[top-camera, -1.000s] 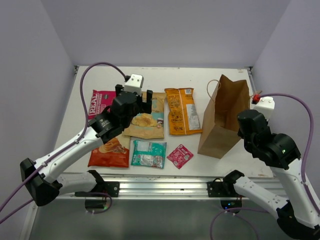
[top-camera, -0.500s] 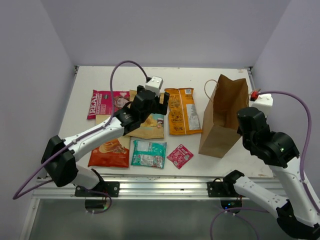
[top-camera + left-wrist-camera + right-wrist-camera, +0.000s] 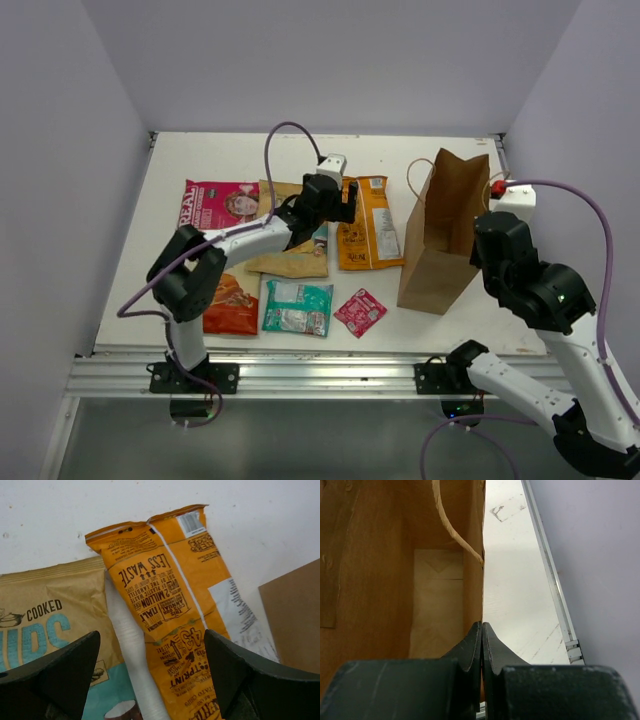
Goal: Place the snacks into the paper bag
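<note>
I should grab the orange packet by its barcode end with my left gripper next, so the packet's other end stays free to go into the paper bag.
The paper bag stands upright at the right, and its inside looks bare. My right gripper is shut on the bag's right wall at the rim, fingertips pinched together on the paper. My left gripper hovers open over the orange packet, its fingers straddling the orange foil. Lying flat are the tan packet with a teal band, the "REAL" packet, the red-orange packet, the teal-green packet and the small pink-red sachet.
A twisted loop handle hangs at the bag's left rim, another inside its mouth. A metal rail runs along the table's near edge. Lilac walls close in the left, back and right. Bare white tabletop lies behind the packets.
My left arm has stretched rightward from over the tan packet to over the orange one. My right gripper has shut on the bag's rim, and the bag has shifted slightly.
</note>
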You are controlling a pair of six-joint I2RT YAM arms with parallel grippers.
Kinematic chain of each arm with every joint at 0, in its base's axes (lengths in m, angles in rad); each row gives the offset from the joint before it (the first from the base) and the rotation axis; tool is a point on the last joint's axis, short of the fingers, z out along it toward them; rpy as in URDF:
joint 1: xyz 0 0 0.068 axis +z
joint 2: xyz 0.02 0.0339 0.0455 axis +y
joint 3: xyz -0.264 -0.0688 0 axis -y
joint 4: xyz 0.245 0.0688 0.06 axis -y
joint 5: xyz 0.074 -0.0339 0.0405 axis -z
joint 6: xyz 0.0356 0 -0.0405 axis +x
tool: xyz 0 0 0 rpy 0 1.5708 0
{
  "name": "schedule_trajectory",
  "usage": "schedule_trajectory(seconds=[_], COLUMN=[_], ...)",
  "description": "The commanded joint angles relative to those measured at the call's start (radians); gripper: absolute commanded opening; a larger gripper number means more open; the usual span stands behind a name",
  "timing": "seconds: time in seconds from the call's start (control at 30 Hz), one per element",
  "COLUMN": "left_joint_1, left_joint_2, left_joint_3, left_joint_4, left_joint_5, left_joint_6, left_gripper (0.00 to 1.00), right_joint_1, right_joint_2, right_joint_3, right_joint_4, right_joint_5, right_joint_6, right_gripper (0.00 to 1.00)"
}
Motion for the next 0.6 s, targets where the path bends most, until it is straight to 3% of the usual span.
schedule_trajectory(seconds=[0.0,0.23,0.37,0.57], left_joint_1=[0.027,0.084,0.114,0.134], left_joint_2=[0.083,0.230,0.254,0.297], left_joint_3=[0.037,0.063,0.023,0.017], left_joint_4=[0.114,0.220,0.365,0.439], left_joint_5=[0.010,0.141,0.238,0.313], left_joint_6=[-0.068,-0.132,-0.173,-0.201], left_gripper=[0.89,0.88,0.87,0.86], right_joint_1=[-0.002,-0.002,-0.002,-0.002], right_joint_2=[-0.005,-0.021,-0.027,-0.013], right_joint_3=[-0.009,-0.003,-0.006,-0.020], right_joint_4=[0.046,0.049,0.049,0.056], right_joint_5=[-0.035,-0.061,-0.069,-0.078], right_joint_6=[-0.027,-0.036,-0.044,-0.044], right_gripper=[0.00,0.00,0.00,0.00])
